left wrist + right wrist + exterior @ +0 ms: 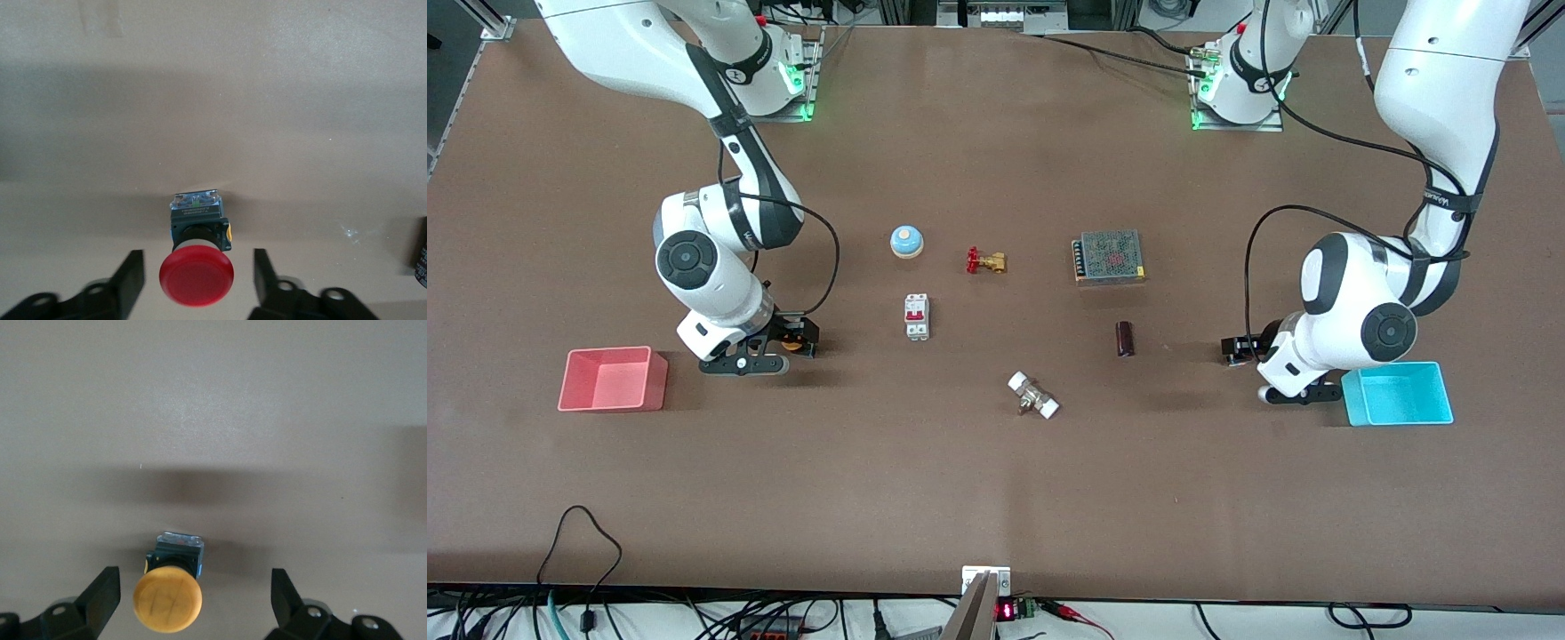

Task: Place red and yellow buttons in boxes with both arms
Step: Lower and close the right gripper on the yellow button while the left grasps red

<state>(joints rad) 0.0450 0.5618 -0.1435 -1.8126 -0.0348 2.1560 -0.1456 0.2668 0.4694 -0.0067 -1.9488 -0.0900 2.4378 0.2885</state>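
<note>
My right gripper will next grab the orange-yellow button's round cap (167, 599) to place the button in the pink-red box.
The red button (196, 274) rests on the table with its round cap between the open fingers of my left gripper (198, 283). In the front view this gripper (1261, 366) is low over the table beside the cyan box (1352, 397), and the red button is hidden under the hand. The orange-yellow button (167, 599) sits between the open fingers of my right gripper (195, 600), closer to one finger. In the front view it (791, 347) peeks out under the right gripper (783, 354), beside the pink-red box (656, 382). Both boxes look empty.
Between the arms lie a blue dome, a brass valve with a red handle (986, 261), a grey mesh-topped unit (1110, 256), a white circuit breaker (916, 316), a dark cylinder (1125, 339) and a white-ended fitting (1033, 396).
</note>
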